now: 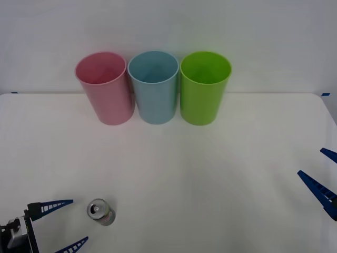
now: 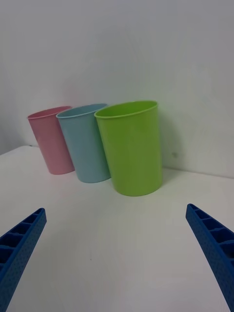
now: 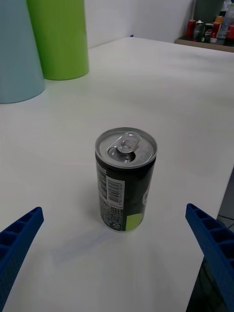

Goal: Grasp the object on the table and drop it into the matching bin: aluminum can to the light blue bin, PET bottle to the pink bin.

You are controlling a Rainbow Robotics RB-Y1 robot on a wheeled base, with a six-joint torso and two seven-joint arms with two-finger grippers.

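I should next grab the can by its dark barcoded body [image 1: 107,216] with my left gripper, so I can drop the aluminum can into the light blue bin [image 1: 154,86].
A small dark aluminum can [image 1: 101,212] with a silver pull-tab top stands upright on the white table [image 1: 210,179], near its front left. My left gripper [image 1: 68,224] is open just left of the can, its blue fingers spread and apart from it. In the left wrist view the can [image 3: 126,178] stands a short way ahead of the open fingers [image 3: 17,243]. At the table's back stand the pink bin [image 1: 104,87] and the light blue bin [image 1: 154,86] side by side. My right gripper [image 1: 322,176] is open at the table's right edge, far from the can.
A lime green bin [image 1: 204,86] stands right of the light blue one, touching or nearly touching it. The three bins [image 2: 130,146] line up against a white wall. Several cans and bottles [image 3: 209,29] sit on a shelf beyond the table's right end.
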